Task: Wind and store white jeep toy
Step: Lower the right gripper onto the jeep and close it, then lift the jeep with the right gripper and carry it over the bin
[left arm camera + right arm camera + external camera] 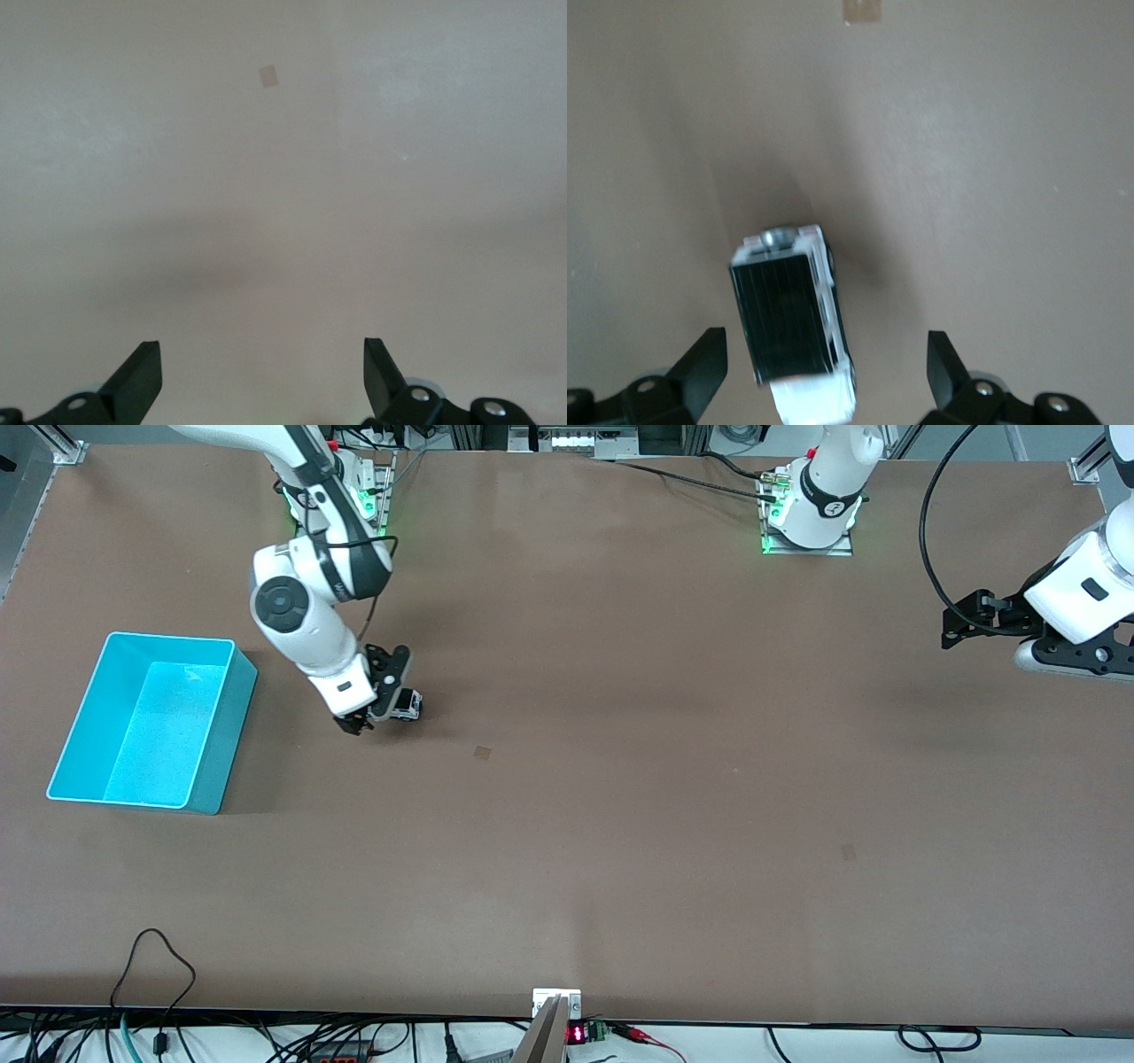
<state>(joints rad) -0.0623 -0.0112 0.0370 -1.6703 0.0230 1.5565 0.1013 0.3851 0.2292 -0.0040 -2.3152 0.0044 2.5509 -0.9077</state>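
Observation:
My right gripper grabs the jeep by its cabin sides (407,703) (785,320) beside the roof panel next, to store the white jeep in the cyan bin.
The white jeep toy (408,705) with its black roof panel stands on the brown table, on the side of the cyan bin (221,753) toward the left arm's end. My right gripper (383,713) is low over it and open. In the right wrist view the jeep (793,328) lies between the two spread fingers (704,367), touching neither, and my right gripper (824,372) straddles its end. My left gripper (955,627) waits open and empty at the left arm's end of the table; the left wrist view (263,372) shows only bare table under it.
The cyan bin's inside holds nothing that I can see. Small tape patches mark the table (482,752) (849,852). Cables hang along the table edge nearest the front camera.

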